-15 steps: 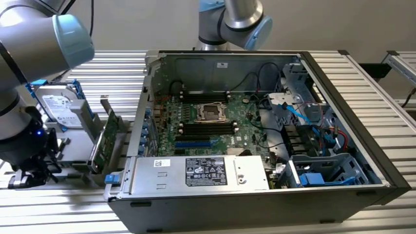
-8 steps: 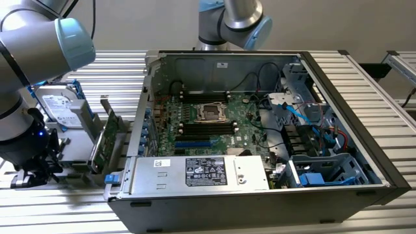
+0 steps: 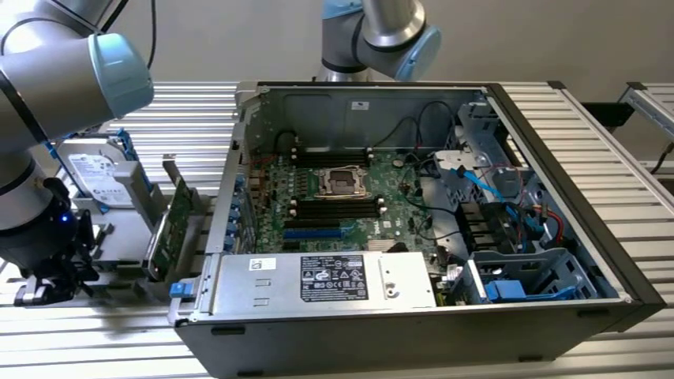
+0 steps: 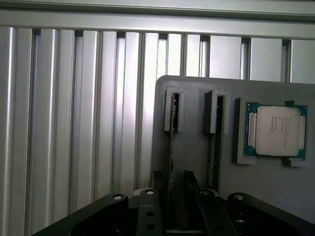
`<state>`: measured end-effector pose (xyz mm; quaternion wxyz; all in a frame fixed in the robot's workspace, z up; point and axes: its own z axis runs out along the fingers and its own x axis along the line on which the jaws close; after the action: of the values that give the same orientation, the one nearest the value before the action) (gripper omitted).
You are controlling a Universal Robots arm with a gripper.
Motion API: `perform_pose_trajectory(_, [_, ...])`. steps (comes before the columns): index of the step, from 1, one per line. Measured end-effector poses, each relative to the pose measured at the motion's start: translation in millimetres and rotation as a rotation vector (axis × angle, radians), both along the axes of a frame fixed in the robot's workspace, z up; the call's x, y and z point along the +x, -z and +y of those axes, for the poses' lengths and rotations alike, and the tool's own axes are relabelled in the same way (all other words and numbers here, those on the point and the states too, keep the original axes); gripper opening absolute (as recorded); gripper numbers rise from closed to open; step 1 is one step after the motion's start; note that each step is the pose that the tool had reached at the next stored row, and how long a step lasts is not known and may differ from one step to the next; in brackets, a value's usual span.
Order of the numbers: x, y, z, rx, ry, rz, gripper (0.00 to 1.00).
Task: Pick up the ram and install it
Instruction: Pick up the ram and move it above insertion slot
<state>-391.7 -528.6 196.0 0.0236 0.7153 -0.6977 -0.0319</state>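
I need to grab the ram stick with my gripper next by the middle of its long upper edge (image 4: 170,184), so that I can install it in the motherboard's memory slots.
Two ram sticks stand on edge in slots of a grey holder (image 4: 197,162). One ram stick (image 4: 172,147) runs between my fingers, and the other ram stick (image 4: 215,147) stands beside it. My gripper (image 4: 172,176) is open, with a dark finger (image 4: 153,194) on each side of the nearer stick and gaps visible. In the exterior view my gripper (image 3: 47,278) hangs low at the left, beside the open computer case (image 3: 421,316). The motherboard (image 3: 337,201) lies inside the case with dark memory slots (image 3: 337,207) around the processor socket.
A processor chip (image 4: 275,130) sits in a recess of the grey holder. At the exterior view's left, a silver hard drive (image 3: 95,170) and a green expansion card (image 3: 174,229) stand upright. A second arm (image 3: 380,31) is behind the case. Ribbed aluminium table (image 4: 74,123) surrounds everything.
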Motion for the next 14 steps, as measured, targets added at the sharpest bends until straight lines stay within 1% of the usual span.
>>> perform_pose_trajectory(2, [0.0,0.7,0.0,0.0,0.0,0.001,0.31])
perform_pose_trajectory(10, [0.2,1.5,0.0,0.0001,0.0,0.0011,0.31])
perform_pose_trajectory(12, [0.3,1.7,0.0,0.0001,0.0,0.0011,0.29])
perform_pose_trajectory(13, [0.3,1.7,0.0,0.0001,0.0,0.0011,0.22])
perform_pose_trajectory(14, [0.3,1.8,0.0,0.0001,0.0,0.0011,0.22])
